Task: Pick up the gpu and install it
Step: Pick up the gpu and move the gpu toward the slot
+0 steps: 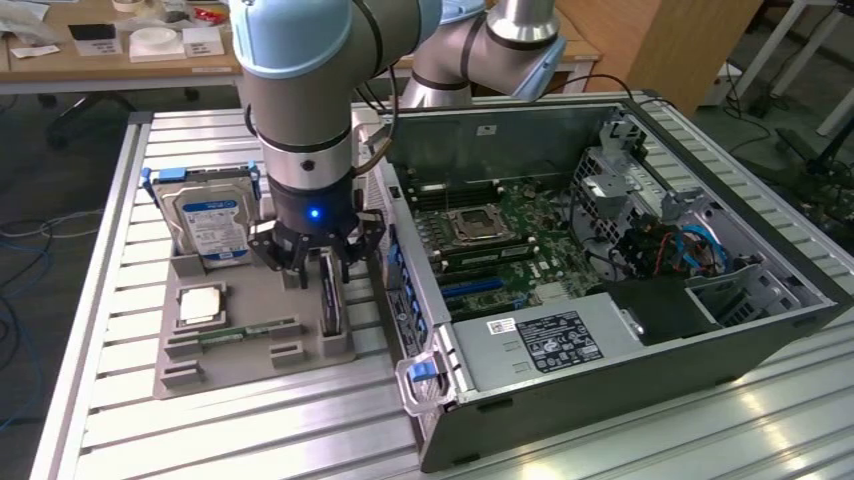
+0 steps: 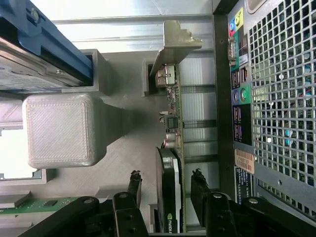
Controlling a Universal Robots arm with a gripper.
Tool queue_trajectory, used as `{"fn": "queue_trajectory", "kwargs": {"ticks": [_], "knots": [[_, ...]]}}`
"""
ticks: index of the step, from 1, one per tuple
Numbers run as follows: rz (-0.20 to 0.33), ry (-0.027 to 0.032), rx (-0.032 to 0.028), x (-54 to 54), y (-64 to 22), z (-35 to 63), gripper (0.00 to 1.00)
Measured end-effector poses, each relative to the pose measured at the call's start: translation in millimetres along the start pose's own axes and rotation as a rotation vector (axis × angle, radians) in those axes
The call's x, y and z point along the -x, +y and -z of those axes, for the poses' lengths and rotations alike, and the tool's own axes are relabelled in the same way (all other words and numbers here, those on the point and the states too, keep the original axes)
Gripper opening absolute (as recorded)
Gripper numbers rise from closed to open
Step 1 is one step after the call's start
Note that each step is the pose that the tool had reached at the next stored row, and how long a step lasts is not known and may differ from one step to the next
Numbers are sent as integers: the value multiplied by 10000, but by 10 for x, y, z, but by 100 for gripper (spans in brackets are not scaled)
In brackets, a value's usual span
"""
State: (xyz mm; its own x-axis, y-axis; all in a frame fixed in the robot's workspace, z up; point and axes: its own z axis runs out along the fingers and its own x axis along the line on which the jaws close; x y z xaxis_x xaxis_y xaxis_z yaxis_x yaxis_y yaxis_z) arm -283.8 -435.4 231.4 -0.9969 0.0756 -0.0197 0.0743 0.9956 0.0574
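Note:
My gripper grabs the GPU across its flat black fan shroud [image 2: 168, 192] next, since small parts stick out from the board near the bracket.
The gpu [image 1: 330, 303] is a thin black card standing on edge in a slot of the grey holder [image 1: 254, 352], beside the open computer case [image 1: 441, 420]. In the wrist view the gpu [image 2: 169, 190] shows its black fan shroud, its green board edge and a silver end bracket [image 2: 174, 43]. My gripper [image 1: 320, 268] hangs right over the card. The gripper [image 2: 165, 174] is open, with one of the fingers [image 2: 134, 186] on each side of the card and a gap showing on both sides. Nothing is gripped.
On the same holder stand a silver hard drive [image 1: 214, 222] with a blue-white label, a processor [image 1: 200, 303] and a green memory stick [image 1: 250, 331]. The case's motherboard [image 1: 494, 235] lies exposed. The case's rear panel [image 2: 276, 98] runs close beside the card.

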Motion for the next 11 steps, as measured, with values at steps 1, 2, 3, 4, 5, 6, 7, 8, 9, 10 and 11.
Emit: {"fn": "queue_trajectory", "kwargs": {"ticks": [1,2,3,4,5,6,7,8,9,10,11], "knots": [[0,0,0,0,0,0,53],[0,0,0,0,0,0,53],[0,0,0,0,0,0,53],[0,0,0,0,0,0,51],[0,0,0,0,0,0,51],[0,0,0,0,0,0,45],[0,0,0,0,0,0,45],[0,0,0,0,0,0,45],[0,0,0,1,0,0,45],[1,-3,3,8,1,-2,45],[0,-2,2,17,2,-2,45]]}}
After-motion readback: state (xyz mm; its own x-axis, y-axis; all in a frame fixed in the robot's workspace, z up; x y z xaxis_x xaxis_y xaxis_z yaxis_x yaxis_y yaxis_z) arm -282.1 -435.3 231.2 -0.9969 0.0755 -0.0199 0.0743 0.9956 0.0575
